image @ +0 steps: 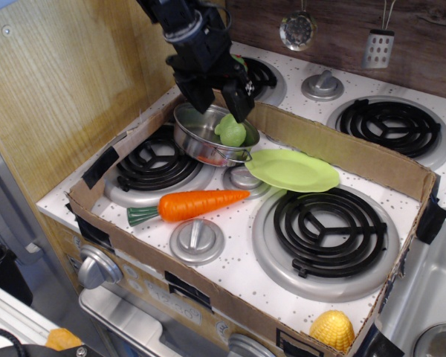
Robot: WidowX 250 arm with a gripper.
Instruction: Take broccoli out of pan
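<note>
I should next grab the pale lime-green broccoli by its rounded head (232,132) with my gripper, so that I can take the broccoli out of the pan (195,140).
The broccoli (231,131), a pale lime-green lumpy toy, lies inside the pan (195,140), a small shiny steel pot at the back left of the cardboard tray, against its right wall. My black gripper (220,102) hangs open just above the pan. Its right finger (239,102) is directly over the broccoli and its left finger (198,95) is over the pan's middle. The jaws hold nothing.
A flat light-green plate (293,170) lies right of the pan, touching its rim. An orange carrot (189,204) lies in front. The cardboard tray wall (334,146) runs behind the pan. Yellow corn (332,329) sits at the front right corner. Utensils (377,47) hang behind.
</note>
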